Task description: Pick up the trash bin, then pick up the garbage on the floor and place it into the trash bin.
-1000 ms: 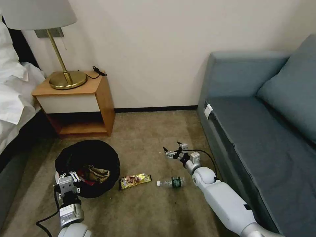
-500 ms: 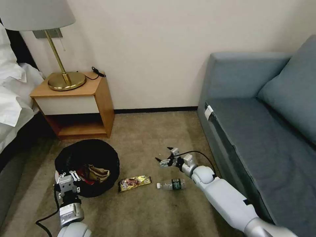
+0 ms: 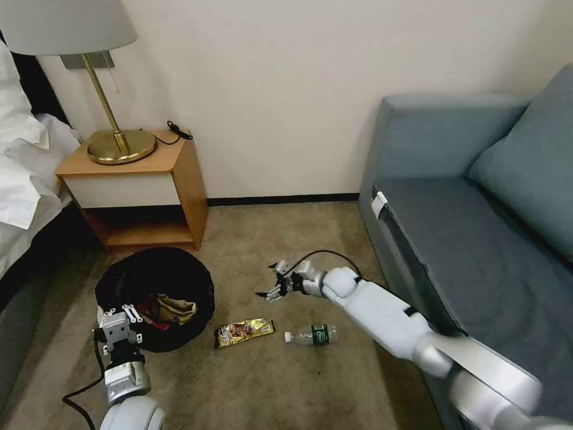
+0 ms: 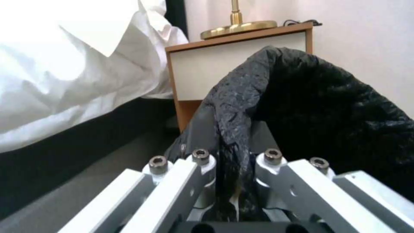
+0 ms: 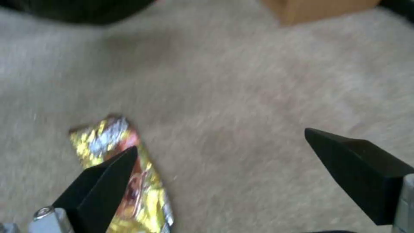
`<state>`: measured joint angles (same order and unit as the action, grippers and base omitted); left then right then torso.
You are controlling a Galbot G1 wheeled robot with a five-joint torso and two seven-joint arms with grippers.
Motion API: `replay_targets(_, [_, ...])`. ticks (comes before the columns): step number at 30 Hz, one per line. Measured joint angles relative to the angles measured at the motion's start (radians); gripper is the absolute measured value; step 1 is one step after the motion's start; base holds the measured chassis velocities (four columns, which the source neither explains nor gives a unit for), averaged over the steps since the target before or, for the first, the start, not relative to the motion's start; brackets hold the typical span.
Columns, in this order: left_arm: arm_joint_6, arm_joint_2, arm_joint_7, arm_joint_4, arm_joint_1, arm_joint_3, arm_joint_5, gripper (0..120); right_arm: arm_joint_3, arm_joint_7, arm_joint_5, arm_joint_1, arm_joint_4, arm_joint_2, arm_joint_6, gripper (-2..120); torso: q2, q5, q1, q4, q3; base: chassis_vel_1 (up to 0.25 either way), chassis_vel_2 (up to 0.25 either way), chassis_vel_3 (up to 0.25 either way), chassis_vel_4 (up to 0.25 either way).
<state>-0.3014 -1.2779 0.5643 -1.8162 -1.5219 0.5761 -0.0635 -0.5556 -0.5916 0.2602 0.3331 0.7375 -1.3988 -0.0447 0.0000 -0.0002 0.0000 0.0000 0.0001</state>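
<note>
I want the snack wrapper to end up in the trash bin (image 3: 156, 276), so next I need to grab the wrapper by its yellow end (image 3: 265, 326) with my right gripper and drop it in.
The trash bin (image 3: 156, 276), lined with a crinkly black bag, sits on the carpet at the left. A crumpled brown paper bag (image 3: 174, 307) and a red-and-white packet (image 3: 147, 315) lie inside it. My left gripper (image 3: 122, 318) is shut on the bin's near rim, and in the left wrist view that gripper (image 4: 233, 161) pinches the bag's edge (image 4: 231, 123). A gold-brown snack wrapper (image 3: 245, 330) and a small clear bottle (image 3: 310, 334) lie on the floor. My right gripper (image 3: 271, 285) hovers open just beyond the wrapper. In the right wrist view the wrapper (image 5: 103, 139) lies under one finger of that gripper (image 5: 220, 140).
A wooden nightstand (image 3: 140, 191) with a brass lamp (image 3: 116, 143) stands behind the bin. White bedding (image 3: 24, 173) lies at the far left, and a blue-grey sofa (image 3: 477, 227) fills the right. Open carpet (image 3: 268, 239) stretches between them to the wall.
My right arm has swung left and stretched out, carrying its open gripper from near the sofa to just beyond the wrapper. The left gripper stays shut on the bin's rim.
</note>
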Motion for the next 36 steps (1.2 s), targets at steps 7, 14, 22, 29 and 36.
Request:
replay_targets(7, [0.034,-0.015,0.006,-0.038,0.002,0.003,-0.019,0,-0.068,-0.055,-0.039,-0.017,-0.112,-0.074,-0.005,100,0.0,0.0002,0.0,-0.0001,0.0,0.0,0.0,0.0,0.0])
replay_targets(14, [0.08,-0.04,0.025,-0.12,-0.03,0.001,-0.026,0,-0.117,-0.065,-0.032,-0.042,-0.207,-0.136,0.0,100,0.0,0.0001,0.0,0.0,0.0,0.0,0.0,0.0,0.0])
replay_targets(22, [0.088,-0.051,0.036,-0.149,-0.052,0.002,-0.021,0,-0.127,-0.069,-0.035,-0.038,-0.288,-0.184,-0.005,100,0.0,0.0,0.0,-0.0001,0.0,0.0,0.0,0.0,0.0])
replay_targets(29, [0.087,-0.047,0.046,-0.159,-0.071,0.012,-0.021,0,-0.104,-0.072,-0.076,-0.027,-0.358,-0.212,-0.018,100,0.0,0.0002,0.0,0.0001,0.0,0.0,0.0,0.0,0.0])
replay_targets(36, [0.083,-0.052,0.048,-0.159,-0.074,0.012,-0.02,0,-0.09,-0.072,-0.101,-0.026,-0.4,-0.212,-0.02,100,0.0,0.0001,0.0,-0.0002,0.0,0.0,0.0,0.0,0.0])
